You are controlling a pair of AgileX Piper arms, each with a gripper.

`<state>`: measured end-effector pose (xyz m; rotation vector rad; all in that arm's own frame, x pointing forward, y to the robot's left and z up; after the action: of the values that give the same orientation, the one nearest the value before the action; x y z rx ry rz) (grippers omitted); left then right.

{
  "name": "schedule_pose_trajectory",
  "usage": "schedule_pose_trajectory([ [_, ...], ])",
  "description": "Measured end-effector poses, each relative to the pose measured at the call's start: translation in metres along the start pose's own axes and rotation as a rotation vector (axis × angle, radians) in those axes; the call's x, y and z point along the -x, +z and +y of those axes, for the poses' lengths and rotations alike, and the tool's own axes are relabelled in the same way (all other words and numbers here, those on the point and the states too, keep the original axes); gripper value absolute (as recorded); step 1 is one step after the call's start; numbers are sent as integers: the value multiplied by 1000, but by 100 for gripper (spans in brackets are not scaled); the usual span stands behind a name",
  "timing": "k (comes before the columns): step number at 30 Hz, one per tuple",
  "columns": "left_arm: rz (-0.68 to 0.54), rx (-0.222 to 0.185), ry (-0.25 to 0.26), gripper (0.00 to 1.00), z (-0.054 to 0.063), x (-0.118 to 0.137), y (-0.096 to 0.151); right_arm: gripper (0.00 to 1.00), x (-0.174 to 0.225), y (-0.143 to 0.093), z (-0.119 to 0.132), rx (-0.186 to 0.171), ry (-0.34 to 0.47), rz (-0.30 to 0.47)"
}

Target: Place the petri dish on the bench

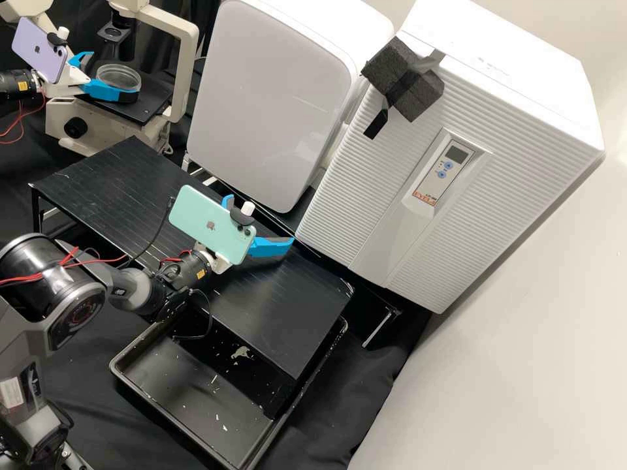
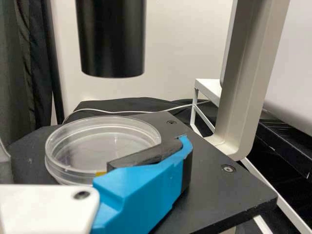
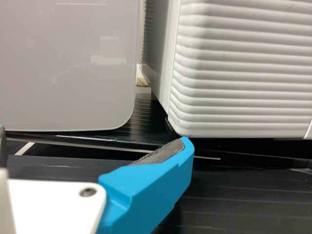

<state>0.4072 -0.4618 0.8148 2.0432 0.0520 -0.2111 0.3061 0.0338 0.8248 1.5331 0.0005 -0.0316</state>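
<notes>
My left gripper grips the clear petri dish by its round side [image 1: 138,81] [image 2: 53,168] next, to place it on the bench.
At the upper left in the high view, my left gripper [image 1: 114,76] stands open over the microscope's black stage [image 1: 147,106]. The clear round petri dish [image 1: 118,76] lies flat there, beside the near blue finger. In the left wrist view my left gripper [image 2: 92,146] has that finger overlapping the edge of the petri dish [image 2: 97,141]; whether they touch, I cannot tell. Above the black bench [image 1: 274,313], my right gripper [image 1: 261,219] is open with nothing held. In the right wrist view, a blue finger of my right gripper [image 3: 92,136] is above the bench [image 3: 234,195].
The microscope's beige frame [image 1: 186,72] rises beside the stage, and a black cylinder [image 2: 111,39] hangs over it. Two white appliances [image 1: 274,98] [image 1: 418,176] stand behind the bench. A black tray [image 1: 140,349] sits low at its front.
</notes>
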Motion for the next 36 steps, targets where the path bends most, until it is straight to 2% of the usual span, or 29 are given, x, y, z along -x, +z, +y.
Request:
schedule_pose_trajectory([
  [36, 38, 54, 29, 0, 2, 1, -4, 100, 0, 0, 0, 0, 0, 0],
])
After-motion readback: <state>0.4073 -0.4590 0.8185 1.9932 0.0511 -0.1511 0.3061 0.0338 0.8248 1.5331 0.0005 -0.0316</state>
